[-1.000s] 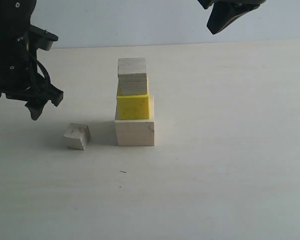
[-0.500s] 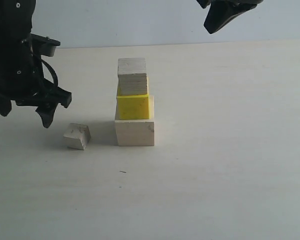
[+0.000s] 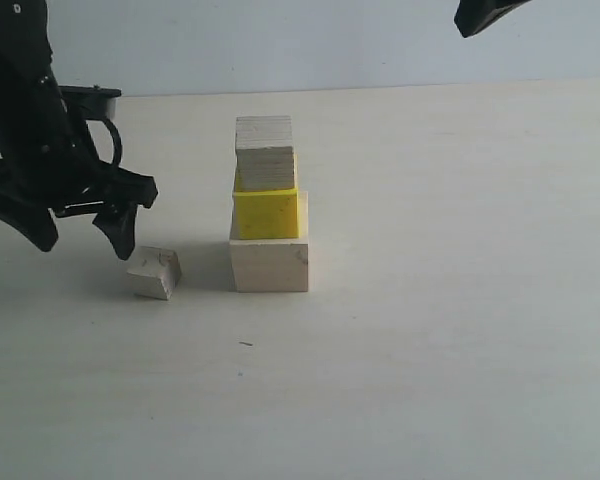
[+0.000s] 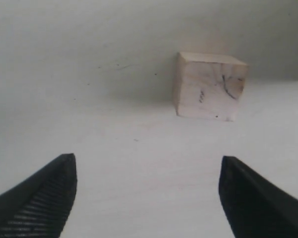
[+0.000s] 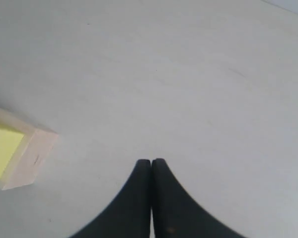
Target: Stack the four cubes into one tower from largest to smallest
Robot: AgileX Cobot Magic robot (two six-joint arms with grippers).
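My left gripper should next grab the small chipped cube by the sides on either side of its marked side, to top the striped-grain cube.
A tower stands mid-table: the large pale wood cube (image 3: 270,265) at the bottom, the yellow cube (image 3: 266,212) on it, the striped-grain cube (image 3: 265,153) on top. The small chipped cube (image 3: 155,273) lies alone on the table to its left, also seen as the small cube (image 4: 209,86) in the left wrist view. My left gripper (image 3: 77,237) hangs open just left of and above that small cube, with nothing between its fingers. My right gripper (image 5: 151,161) is shut and empty, high at the far right; the large cube (image 5: 27,154) and yellow cube (image 5: 2,148) show at that view's edge.
The pale table (image 3: 440,330) spreads bare in front and to the right of the tower. A small dark speck (image 3: 245,344) lies in front of the large cube. A light wall (image 3: 310,45) runs along the far edge.
My left gripper has come down and to the right, close to the small cube. The right gripper has drawn away up and to the right. The cubes have not moved.
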